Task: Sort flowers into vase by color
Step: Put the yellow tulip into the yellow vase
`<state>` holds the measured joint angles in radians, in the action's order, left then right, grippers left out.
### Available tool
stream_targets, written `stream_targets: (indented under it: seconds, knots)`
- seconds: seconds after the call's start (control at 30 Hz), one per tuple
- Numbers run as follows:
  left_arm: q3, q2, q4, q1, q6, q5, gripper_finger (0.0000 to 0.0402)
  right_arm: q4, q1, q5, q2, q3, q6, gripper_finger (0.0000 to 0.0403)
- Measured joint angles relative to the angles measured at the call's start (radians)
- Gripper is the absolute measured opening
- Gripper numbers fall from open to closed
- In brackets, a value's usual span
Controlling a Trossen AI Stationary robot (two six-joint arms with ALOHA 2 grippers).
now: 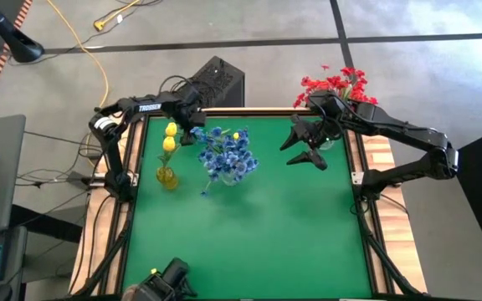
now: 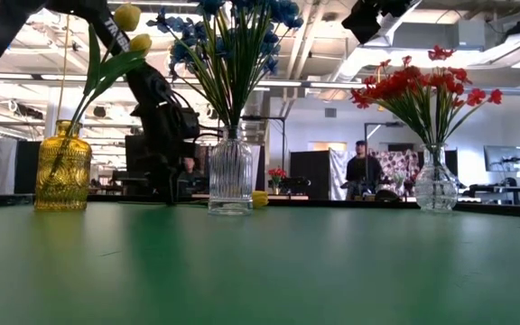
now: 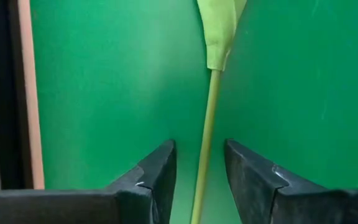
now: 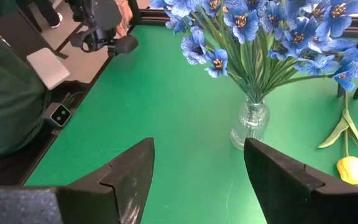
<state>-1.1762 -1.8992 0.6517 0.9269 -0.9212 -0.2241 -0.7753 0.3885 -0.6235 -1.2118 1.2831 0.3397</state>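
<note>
Both fingers reach down to the green mat astride the thin stem (image 3: 204, 155), so it is time for my left gripper to close on the yellow tulip.
A loose yellow tulip (image 4: 351, 169) lies flat on the green mat beside the blue flowers (image 1: 228, 155), which stand in a clear ribbed vase (image 2: 230, 171). Its thin green stem (image 3: 204, 155) runs between the fingers of my left gripper (image 3: 199, 149). That gripper (image 1: 196, 125) points down near the far edge, open, one finger on either side of the stem with mat showing in both gaps. Two yellow tulips (image 1: 169, 137) stand in the amber vase (image 2: 61, 167). Red flowers (image 1: 341, 84) fill a clear vase (image 2: 436, 185) at the far right. My right gripper (image 1: 302, 149) hovers open, holding nothing, right of the blue bunch.
The wooden table rim (image 3: 27, 93) runs close beside my left gripper. Open green mat (image 1: 249, 234) covers the near half of the table. A hand-held black device reaches in at the near edge. A person (image 2: 361, 171) stands in the room beyond the table.
</note>
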Motion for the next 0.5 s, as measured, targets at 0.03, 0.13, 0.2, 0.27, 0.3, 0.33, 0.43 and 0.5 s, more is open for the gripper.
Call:
stream_targets:
  seconds: [0.03, 0.13, 0.2, 0.27, 0.3, 0.33, 0.43, 0.5]
  knots:
    - [0.000, 0.000, 0.001, -0.006, -0.009, 0.017, 0.0123, 0.000, 0.000, 0.000, 0.000, 0.000, 0.000, 0.0276]
    - [-0.001, 0.000, 0.006, -0.026, -0.018, 0.069, 0.0101, 0.000, 0.001, 0.001, 0.000, 0.000, 0.005, 0.0276]
    - [-0.002, 0.000, 0.013, -0.031, -0.016, 0.092, 0.0074, 0.000, 0.006, 0.001, 0.000, 0.000, 0.006, 0.0276]
    - [-0.002, 0.000, 0.019, -0.033, -0.011, 0.103, 0.0041, 0.001, 0.011, 0.002, 0.000, 0.000, 0.007, 0.0276]
    - [-0.002, 0.000, 0.020, -0.033, -0.004, 0.104, 0.0023, 0.001, 0.014, 0.002, 0.000, 0.000, 0.007, 0.0276]
    - [-0.004, 0.000, 0.021, -0.033, 0.008, 0.105, 0.0013, 0.001, 0.014, 0.002, 0.000, 0.000, 0.007, 0.0276]
    - [-0.020, -0.003, 0.039, -0.030, 0.041, 0.099, 0.0004, 0.001, 0.020, 0.002, 0.000, 0.000, 0.007, 0.0276]
    - [-0.033, -0.002, 0.051, -0.030, 0.053, 0.089, 0.0002, 0.001, 0.020, 0.002, 0.000, 0.000, 0.007, 0.0276]
